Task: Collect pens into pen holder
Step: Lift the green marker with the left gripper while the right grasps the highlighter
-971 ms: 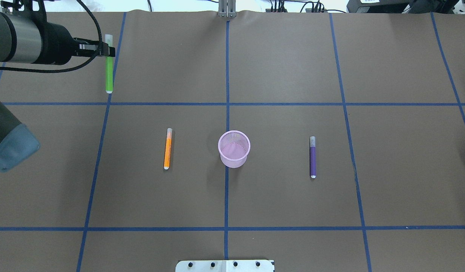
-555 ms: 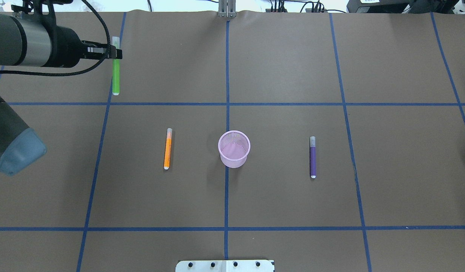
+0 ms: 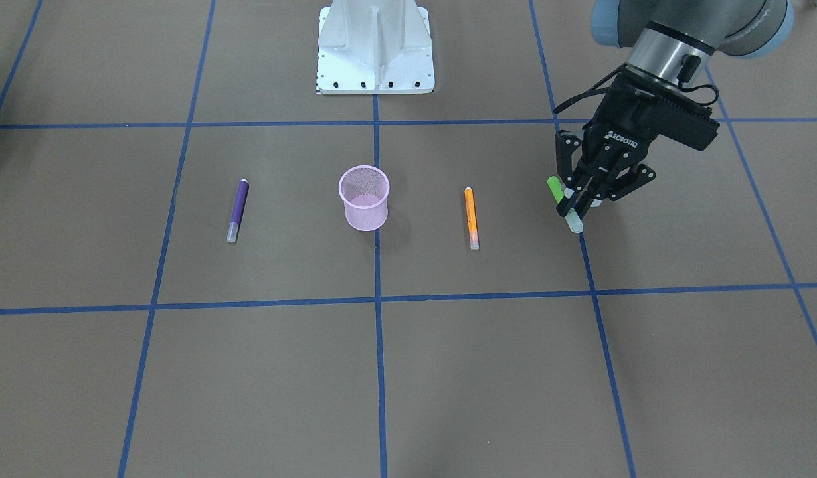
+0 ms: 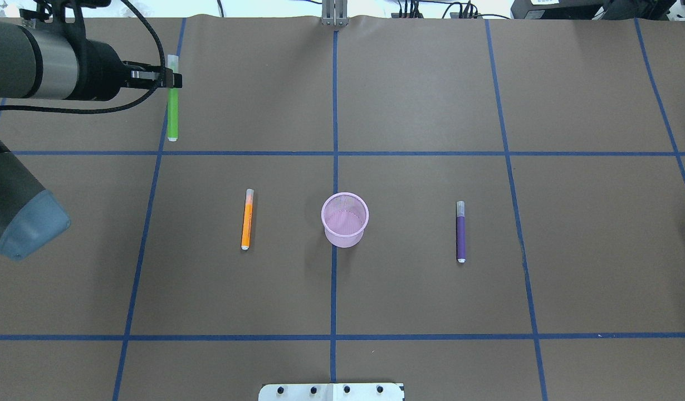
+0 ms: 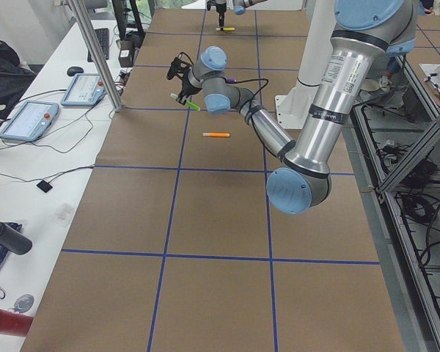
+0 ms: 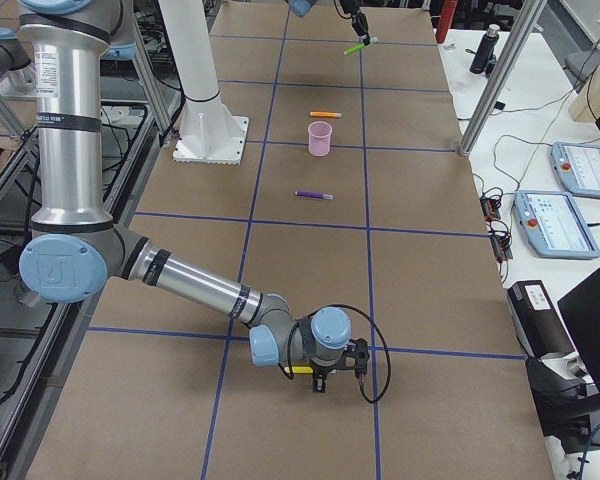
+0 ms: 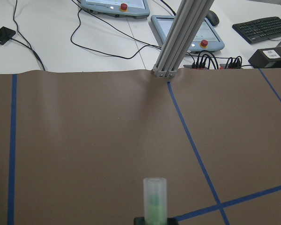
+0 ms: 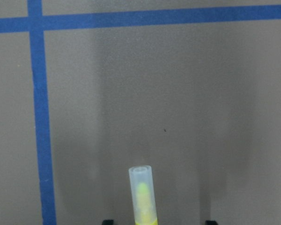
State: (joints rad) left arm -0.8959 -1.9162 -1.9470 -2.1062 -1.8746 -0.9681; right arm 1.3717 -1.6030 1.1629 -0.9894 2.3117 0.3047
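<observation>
I need to collect the yellow pen into the pen holder, so I should grab it by its body below the clear cap with my right gripper.
The pink mesh pen holder stands upright at the table's middle, and shows in the front view. My left gripper is shut on the green pen near its pale cap and holds it above the far left of the table. The orange pen lies left of the holder. The purple pen lies right of it. My right gripper is low over the table's right end. Its fingertips stand apart on either side of the yellow pen.
The robot's white base plate sits at the near table edge. Blue tape lines grid the brown table. An aluminium post stands at the far edge, with tablets and cables beyond it.
My left gripper has moved a little to the right with the green pen in it. The holder, the orange pen and the purple pen have not moved.
</observation>
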